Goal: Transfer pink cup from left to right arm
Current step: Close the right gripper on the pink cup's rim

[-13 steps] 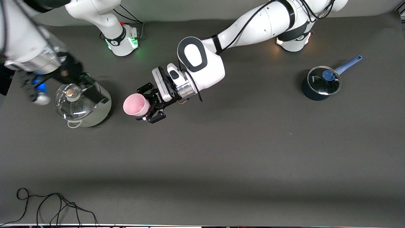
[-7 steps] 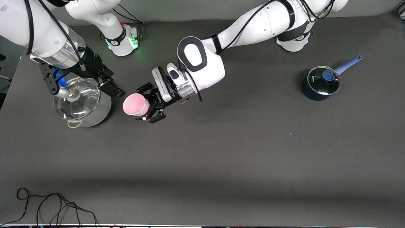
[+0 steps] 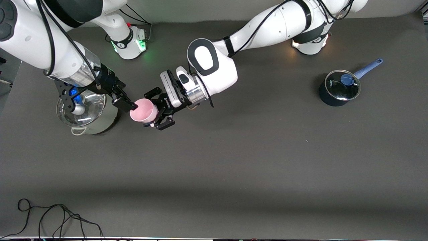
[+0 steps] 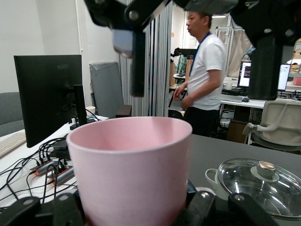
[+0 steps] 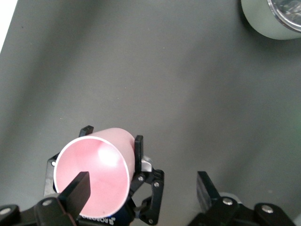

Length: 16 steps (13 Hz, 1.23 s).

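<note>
My left gripper's fingers wrap the base of the cup, so my right gripper should next pinch the cup by its open rim [image 3: 135,103] [image 5: 127,186].
The pink cup [image 3: 143,111] is up in the air, held at its base by my left gripper [image 3: 157,113], which is shut on it. Its mouth tilts toward the right arm's end of the table. The cup fills the left wrist view [image 4: 131,169], with my left gripper [image 4: 136,209] around its base. My right gripper [image 3: 102,105] is open wide. One finger [image 5: 77,190] sits at the cup's mouth [image 5: 91,172]; the other finger [image 5: 207,188] stands clear of the cup, toward the pot. Neither finger presses on the cup. The right gripper's midpoint [image 5: 143,186] lies beside the cup wall.
A cream-white pot with a glass lid [image 3: 97,118] stands beside the cup toward the right arm's end, partly under the right arm; it also shows in the left wrist view [image 4: 256,183]. A dark saucepan with a blue handle [image 3: 337,88] stands at the left arm's end. A black cable [image 3: 50,217] lies near the front camera.
The right arm has swung in from the table's end over the cream-white pot, bringing its open gripper to the cup's mouth. The left arm and the cup have stayed put.
</note>
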Each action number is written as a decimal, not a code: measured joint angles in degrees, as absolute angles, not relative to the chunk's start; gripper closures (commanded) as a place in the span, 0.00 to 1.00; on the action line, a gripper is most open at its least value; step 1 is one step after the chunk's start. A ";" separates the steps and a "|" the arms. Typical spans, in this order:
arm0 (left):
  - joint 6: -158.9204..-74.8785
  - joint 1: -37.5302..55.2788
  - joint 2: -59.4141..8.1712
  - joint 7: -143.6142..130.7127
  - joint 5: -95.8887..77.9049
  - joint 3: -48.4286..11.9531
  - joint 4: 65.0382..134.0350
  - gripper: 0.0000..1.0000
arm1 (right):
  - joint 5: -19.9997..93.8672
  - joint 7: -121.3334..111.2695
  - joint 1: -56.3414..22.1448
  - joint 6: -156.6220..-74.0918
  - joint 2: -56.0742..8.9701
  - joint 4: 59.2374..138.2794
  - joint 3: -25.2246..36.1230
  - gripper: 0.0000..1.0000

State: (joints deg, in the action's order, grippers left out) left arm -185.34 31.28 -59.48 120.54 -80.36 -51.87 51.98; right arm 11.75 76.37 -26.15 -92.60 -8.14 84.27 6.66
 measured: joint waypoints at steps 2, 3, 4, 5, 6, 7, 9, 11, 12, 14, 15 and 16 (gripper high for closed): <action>-185.34 31.32 -59.48 120.53 -80.36 -51.87 51.98 1.00 | 11.76 76.37 -26.15 -94.51 -8.22 85.59 6.67 0.00; -185.34 31.34 -59.48 120.53 -80.36 -51.87 51.98 1.00 | 11.77 76.37 -26.15 -94.79 -8.33 86.01 6.67 0.00; -185.34 31.35 -59.48 120.52 -80.36 -51.87 51.97 1.00 | 11.78 76.37 -26.15 -95.09 -8.46 86.29 6.67 0.00; -185.34 31.35 -59.48 120.52 -80.36 -51.87 51.97 1.00 | 11.82 76.37 -26.16 -95.48 -8.64 86.35 6.67 0.02; -185.34 31.35 -59.48 120.52 -80.36 -51.87 51.97 1.00 | 11.87 76.37 -26.17 -95.56 -8.80 86.35 6.67 0.16; -185.34 31.35 -59.48 120.52 -80.36 -51.87 51.97 1.00 | 12.02 76.39 -26.18 -95.58 -8.95 86.35 6.67 0.41; -185.34 31.35 -59.48 120.51 -80.36 -51.87 51.96 1.00 | 12.60 76.39 -26.21 -95.58 -9.06 86.34 6.67 0.72; -185.34 31.35 -59.48 120.50 -80.36 -51.87 51.96 1.00 | 12.78 76.92 -26.25 -95.58 -9.06 86.25 6.62 0.98; -185.34 31.35 -59.48 120.50 -80.36 -51.87 51.96 1.00 | 12.80 77.43 -26.37 -95.58 -9.06 86.22 6.58 1.00; -185.34 31.35 -59.48 120.50 -80.36 -51.87 51.94 1.00 | 12.80 78.02 -26.66 -95.58 -9.06 86.20 6.42 1.00; -185.34 31.35 -59.48 120.50 -80.36 -51.87 51.92 1.00 | 12.80 78.12 -26.69 -95.58 -9.06 86.18 6.36 1.00; -185.34 31.41 -59.48 120.50 -80.35 -51.87 51.91 1.00 | 12.82 78.13 -26.69 -95.74 -9.06 86.17 6.33 1.00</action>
